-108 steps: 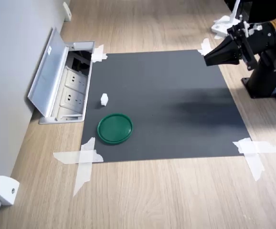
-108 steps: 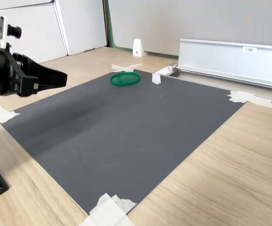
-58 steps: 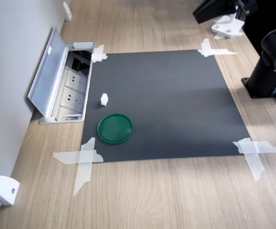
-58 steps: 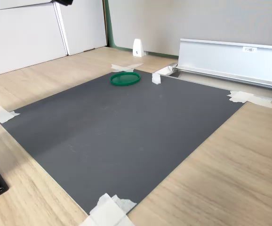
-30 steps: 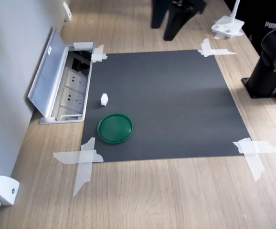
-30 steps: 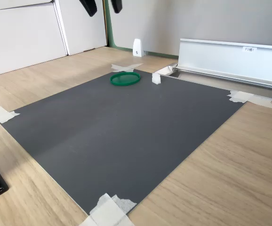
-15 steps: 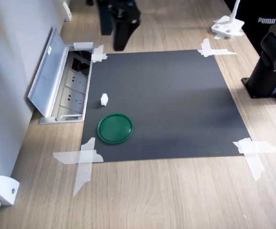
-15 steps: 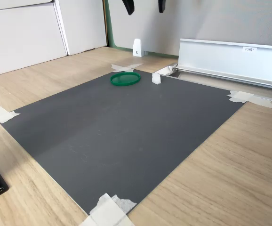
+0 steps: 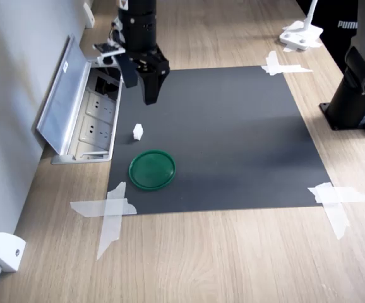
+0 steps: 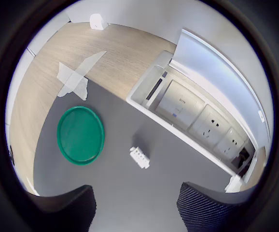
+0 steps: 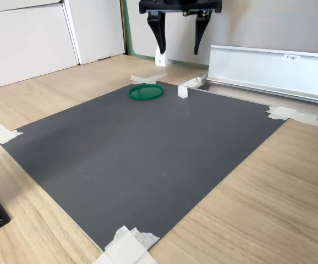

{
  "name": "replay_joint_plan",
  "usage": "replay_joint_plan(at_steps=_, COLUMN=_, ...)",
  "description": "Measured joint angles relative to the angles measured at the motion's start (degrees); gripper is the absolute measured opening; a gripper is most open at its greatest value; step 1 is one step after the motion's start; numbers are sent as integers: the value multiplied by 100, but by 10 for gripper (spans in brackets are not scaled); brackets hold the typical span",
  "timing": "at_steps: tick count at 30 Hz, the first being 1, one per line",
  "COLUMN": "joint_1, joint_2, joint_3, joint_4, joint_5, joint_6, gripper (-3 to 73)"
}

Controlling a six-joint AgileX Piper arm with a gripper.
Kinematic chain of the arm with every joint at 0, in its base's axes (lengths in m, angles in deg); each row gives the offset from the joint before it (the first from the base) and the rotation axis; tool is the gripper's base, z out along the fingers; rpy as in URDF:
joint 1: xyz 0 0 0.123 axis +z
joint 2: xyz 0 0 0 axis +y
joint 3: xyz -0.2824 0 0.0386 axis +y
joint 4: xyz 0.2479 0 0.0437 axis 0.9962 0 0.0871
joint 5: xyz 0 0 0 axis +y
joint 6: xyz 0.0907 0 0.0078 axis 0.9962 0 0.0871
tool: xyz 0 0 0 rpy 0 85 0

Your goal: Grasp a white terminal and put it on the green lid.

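Observation:
The white terminal (image 9: 137, 131) should go on the green lid (image 9: 152, 169), so my gripper should grab it by its long sides next.
The tiny white terminal (image 9: 137, 131) (image 11: 182, 92) (image 10: 139, 157) rests on the dark grey mat (image 9: 233, 139), close to the mat's edge by the floor socket box. The green lid (image 9: 152, 169) (image 11: 146, 91) (image 10: 80, 135) lies flat on the mat a short way from it, with nothing on it. My gripper (image 9: 141, 88) (image 11: 179, 51) hangs in the air above the mat, pointing down, open and holding nothing. In the wrist view the terminal shows just beyond the gap between the two dark fingers (image 10: 67, 210), and the lid sits off to one side.
A metal floor socket box (image 9: 94, 117) with its flap (image 11: 269, 69) raised borders the mat beside the terminal. White tape strips (image 9: 110, 211) hold the mat's corners. A white wedge piece (image 9: 7, 250) sits by the wall. The arm's black base (image 9: 356, 101) stands at the first exterior view's right.
The arm has swung from the first exterior view's right across the top to the left and come over the mat near the terminal. The terminal and lid have not moved.

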Motion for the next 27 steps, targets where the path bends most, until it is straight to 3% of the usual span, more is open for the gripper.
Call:
replay_joint_plan(at_steps=9, joint_1=438, joint_2=278, joint_3=0, joint_4=-110, joint_5=-292, joint_6=-225, gripper=711)
replay_joint_plan(at_steps=16, joint_1=446, joint_2=562, joint_3=0, joint_4=-597, joint_5=-560, joint_6=-184, gripper=711)
replay_joint_plan(at_steps=27, joint_1=486, joint_2=1035, joint_3=0, joint_4=-602, joint_5=-590, joint_6=-232, gripper=710)
